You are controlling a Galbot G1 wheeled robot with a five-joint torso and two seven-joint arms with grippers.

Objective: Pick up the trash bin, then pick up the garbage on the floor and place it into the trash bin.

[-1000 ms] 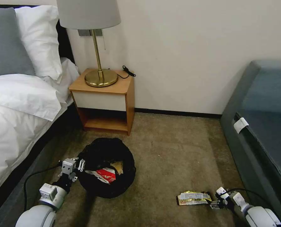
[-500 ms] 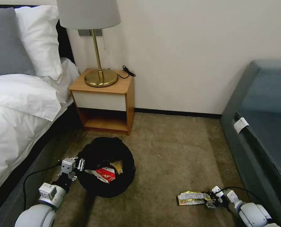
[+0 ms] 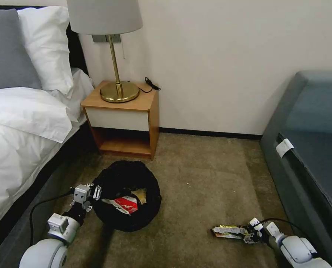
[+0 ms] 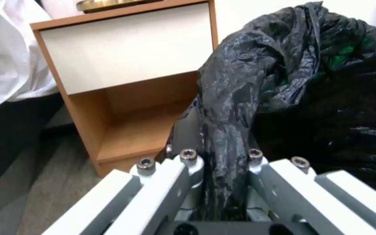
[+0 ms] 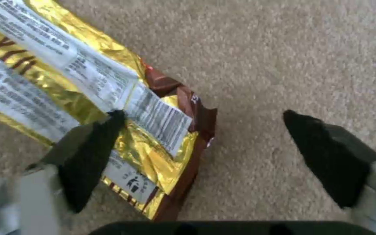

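Observation:
The right gripper grabs the wrapper's brown end beside the barcode next, to drop the snack wrapper (image 3: 229,231) into the trash bin.
The trash bin (image 3: 114,178), draped in a crinkly black bag, stands on the carpet in front of the nightstand. A crushed red-and-white cup (image 3: 124,204) and a brown paper piece (image 3: 140,194) lie inside it. My left gripper (image 3: 93,193) is shut on the bag's rim at the bin's left side; the left wrist view shows a fold of the black bag (image 4: 225,137) pinched in the jaws. The snack wrapper (image 3: 229,231), gold with white print, lies flat on the carpet at lower right. My right gripper (image 3: 249,236) is open at its right end, one fingertip (image 5: 105,130) over the wrapper (image 5: 79,88), the other on carpet.
A wooden nightstand (image 3: 123,119) with a brass lamp (image 3: 117,91) stands against the wall behind the bin. The bed (image 3: 21,123) runs along the left, and a grey sofa (image 3: 311,149) along the right. Open carpet (image 3: 203,178) lies between bin and wrapper.
My right gripper has lowered toward the floor until it straddles the wrapper's end. The bin has shifted slightly away from me in the left gripper's hold.

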